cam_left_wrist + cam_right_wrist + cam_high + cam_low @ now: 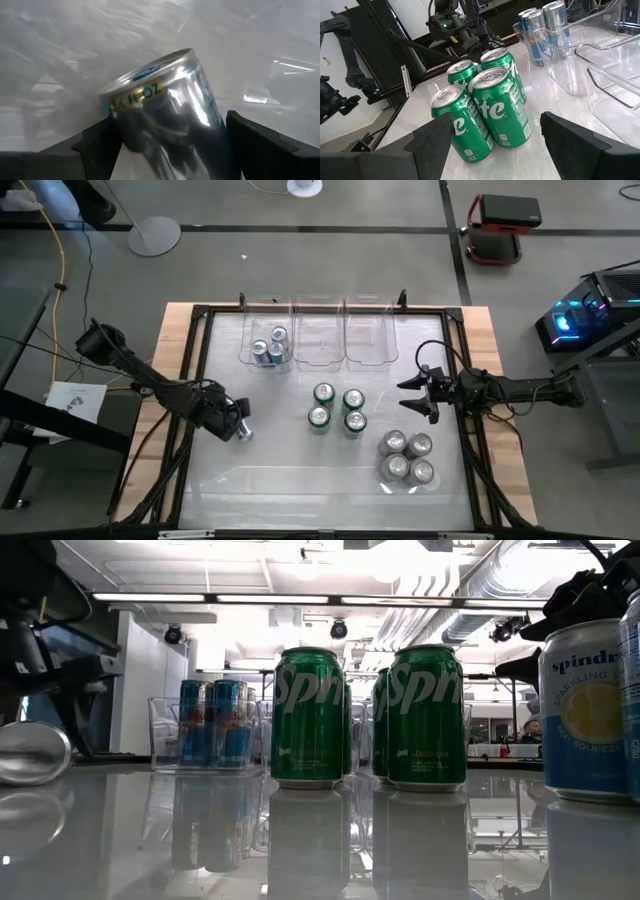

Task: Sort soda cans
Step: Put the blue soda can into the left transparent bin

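Observation:
The job is to sort the lying blue-and-silver can with its kind (270, 345). My left gripper will next grab it by its round side (243, 429).
A blue-and-silver soda can (165, 105) lies on its side on the table's left part (244, 431) (30, 752). My left gripper (238, 428) is open and points steeply down, one finger on each side of it. Three blue cans (268, 348) stand in the left clear bin (247, 330) at the far edge. Several green cans (338, 408) stand together mid-table. Several silver cans (407, 457) stand near the right front. My right gripper (408, 397) waits open at the right, facing the green cans (485, 100). My left gripper comes from above, slanting, with its fingers (100, 145) close beside the lying can's round wall (200, 115). Whether they touch it I cannot tell. The can rests on the table on its side.
Two more clear bins (320, 345) (367, 345) stand beside the left one at the far edge. A black frame (200, 315) runs round the table top. Free room lies along the near edge and between the lying can and the green cans.

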Available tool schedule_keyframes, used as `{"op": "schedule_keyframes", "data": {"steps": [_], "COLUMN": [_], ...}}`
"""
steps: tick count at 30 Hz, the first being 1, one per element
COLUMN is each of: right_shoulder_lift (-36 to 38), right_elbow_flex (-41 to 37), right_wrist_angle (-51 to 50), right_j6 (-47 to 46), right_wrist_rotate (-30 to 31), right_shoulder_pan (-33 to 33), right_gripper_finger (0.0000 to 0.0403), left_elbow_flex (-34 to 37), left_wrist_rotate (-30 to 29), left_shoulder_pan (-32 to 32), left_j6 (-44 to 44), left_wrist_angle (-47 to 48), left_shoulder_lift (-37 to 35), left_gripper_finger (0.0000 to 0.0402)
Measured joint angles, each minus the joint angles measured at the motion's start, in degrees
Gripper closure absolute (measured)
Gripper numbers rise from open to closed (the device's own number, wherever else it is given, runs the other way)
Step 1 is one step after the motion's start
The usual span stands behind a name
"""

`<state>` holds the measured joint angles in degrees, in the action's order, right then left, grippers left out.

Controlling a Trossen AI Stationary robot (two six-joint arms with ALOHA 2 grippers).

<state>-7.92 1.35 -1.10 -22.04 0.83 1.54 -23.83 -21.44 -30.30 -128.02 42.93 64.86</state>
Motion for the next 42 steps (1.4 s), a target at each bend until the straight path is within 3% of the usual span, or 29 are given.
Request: {"op": "schedule_keyframes", "data": {"steps": [6,19,25,29,32,37,42], "right_shoulder_lift": [0.00,0.00,0.00,0.00,0.00,0.00,0.00], "right_elbow_flex": [0.00,0.00,0.00,0.00,0.02,0.01,0.00], "right_wrist_angle": [0.00,0.00,0.00,0.00,0.00,0.00,0.00], "right_j6": [0.00,0.00,0.00,0.00,0.00,0.00,0.00], "right_wrist_rotate": [0.01,0.01,0.01,-0.01,0.01,0.00,0.01], "right_shoulder_pan": [0.02,0.00,0.02,0.01,0.01,0.01,0.00], "right_gripper_finger": [0.0112,0.0112,0.0112,0.0112,0.0112,0.0112,0.0112], "left_elbow_flex": [0.59,0.89,0.34,-1.58,-1.68,-1.71,-1.71], "left_wrist_rotate": [-3.00,-14.67,-26.70,-40.02,-49.09,-54.87,-59.51], "left_shoulder_pan": [0.74,0.79,0.47,-1.09,-2.66,-3.50,-4.62], "left_j6": [4.07,15.31,25.07,36.65,50.46,69.18,82.89], "left_wrist_angle": [-1.64,-3.08,-8.08,-13.08,-22.22,-36.12,-51.90], "left_shoulder_lift": [0.55,0.74,0.74,0.73,1.20,5.50,14.42], "left_gripper_finger": [0.0090,0.0178,0.0178,0.0178,0.0178,0.0178,0.0173]}}
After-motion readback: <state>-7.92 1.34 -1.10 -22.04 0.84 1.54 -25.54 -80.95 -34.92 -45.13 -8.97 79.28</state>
